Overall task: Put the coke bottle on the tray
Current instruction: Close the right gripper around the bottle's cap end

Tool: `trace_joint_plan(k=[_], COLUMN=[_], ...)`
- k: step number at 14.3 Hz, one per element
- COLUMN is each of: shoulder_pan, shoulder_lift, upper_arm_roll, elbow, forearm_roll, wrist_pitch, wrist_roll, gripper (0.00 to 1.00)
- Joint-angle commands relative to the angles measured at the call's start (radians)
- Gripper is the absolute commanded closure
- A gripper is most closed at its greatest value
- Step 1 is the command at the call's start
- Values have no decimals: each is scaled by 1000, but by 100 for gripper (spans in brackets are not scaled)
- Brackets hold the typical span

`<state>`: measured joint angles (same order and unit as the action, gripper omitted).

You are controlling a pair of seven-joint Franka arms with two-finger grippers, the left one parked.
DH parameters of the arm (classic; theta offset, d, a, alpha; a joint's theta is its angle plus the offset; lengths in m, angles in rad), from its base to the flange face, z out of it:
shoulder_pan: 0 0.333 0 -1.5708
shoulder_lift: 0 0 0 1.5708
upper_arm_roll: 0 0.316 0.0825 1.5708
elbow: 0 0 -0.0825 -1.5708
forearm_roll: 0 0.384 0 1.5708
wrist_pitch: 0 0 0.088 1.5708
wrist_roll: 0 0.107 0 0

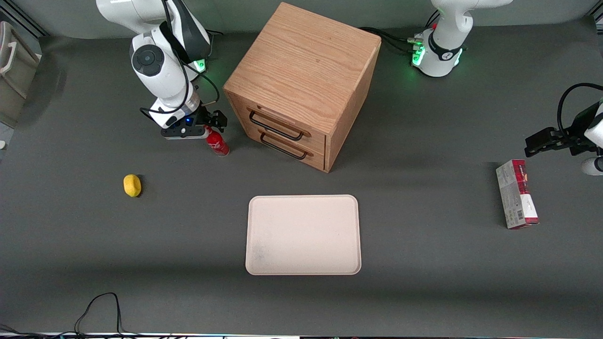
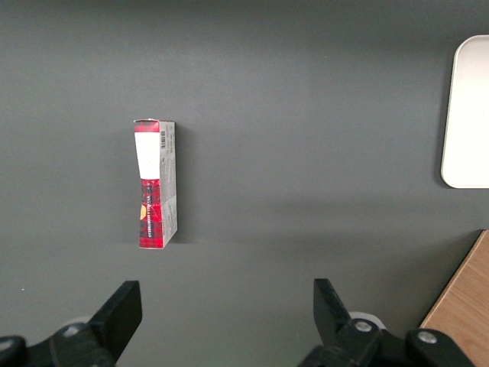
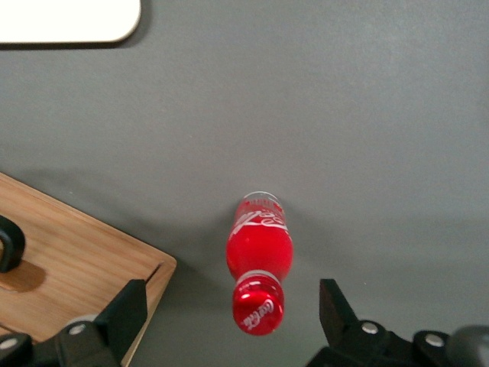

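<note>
I need to place the coke bottle on the tray [image 1: 303,202], so next my gripper has to grab the bottle by its red cap [image 1: 208,130].
The coke bottle [image 1: 218,143] is a small red bottle with a red cap and white script. It stands upright on the grey table beside the wooden cabinet, farther from the front camera than the tray. My gripper [image 1: 207,126] hangs open just above it; in the right wrist view the bottle's cap [image 3: 258,306] lies between the two spread fingers [image 3: 126,313], touching neither, and the gripper's middle [image 3: 233,321] is over the cap. The pale beige tray [image 1: 303,202] lies flat and empty, nearer the front camera; a corner of it shows in the right wrist view [image 3: 69,21].
The wooden drawer cabinet [image 1: 301,80] with two black handles stands close beside the bottle. A yellow lemon-like object [image 1: 132,185] lies toward the working arm's end. A red-and-grey carton [image 1: 517,194] lies toward the parked arm's end, also in the left wrist view [image 2: 157,183].
</note>
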<state>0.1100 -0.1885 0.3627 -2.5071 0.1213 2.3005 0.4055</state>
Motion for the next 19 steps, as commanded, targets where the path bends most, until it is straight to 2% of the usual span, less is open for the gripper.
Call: trace_joint_plan(k=[1,3,5,6,10,16,19], shoulder_pan=[-6,-6,-7,-9,-15,-23,-49], shoulder_lift=[-39,-37,-34,-28,-12,7,27], upper_arm_roll=[4,4,4,4,4,1,-5], elbow=[-47,-56,-65,-64,-64,5,162], forearm_roll=[-23,-23,-23,-23,-23,-23,-23], wrist_pitch=[26,34,59,60,60,50,-105], wrist_roll=[-7,-7,-7,-7,-5,3,4], gripper=[0,5,22,33,100,100,100])
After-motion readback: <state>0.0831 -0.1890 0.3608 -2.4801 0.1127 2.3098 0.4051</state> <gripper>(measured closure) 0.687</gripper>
